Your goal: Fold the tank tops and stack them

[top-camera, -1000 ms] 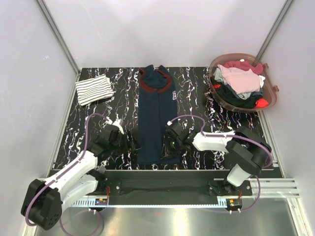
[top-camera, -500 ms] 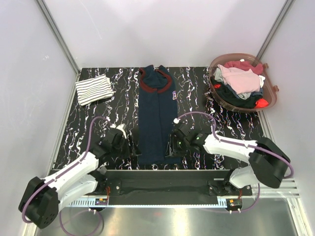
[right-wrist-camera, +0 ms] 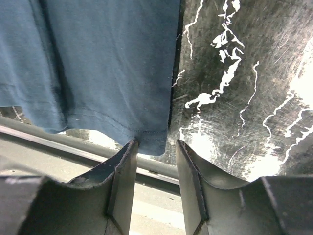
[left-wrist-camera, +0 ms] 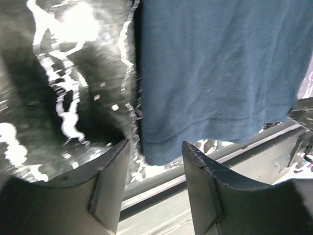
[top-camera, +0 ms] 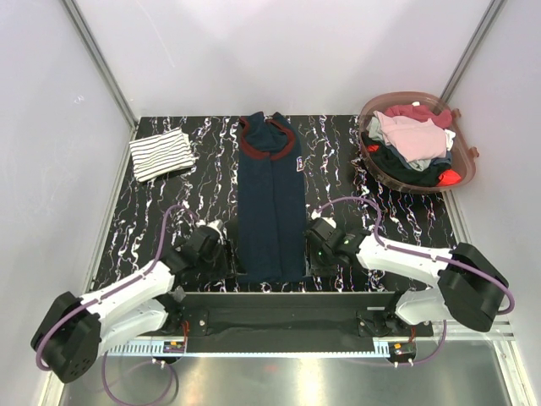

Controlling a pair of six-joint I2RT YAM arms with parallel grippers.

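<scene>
The robot's right gripper will next grab the navy tank top's near hem corner, opposite the left gripper's corner, to fold the hem toward the neck.
The dark navy tank top with dark red trim lies flat as a long narrow strip down the middle of the table, neck at the far end. The white striped tank top lies folded at the far left. My left gripper is open and empty beside the navy top's near left hem corner. My right gripper is open and empty beside the near right hem corner. Neither gripper holds cloth.
A brown basket of mixed clothes stands at the far right. The table is black with white marbling. A metal rail runs along the near edge, just below the navy top's hem.
The right gripper has moved outward, to the navy top's near right hem corner, and the left gripper slightly toward the near edge, by its near left hem corner. The navy top's near end now lies flatter and straighter.
</scene>
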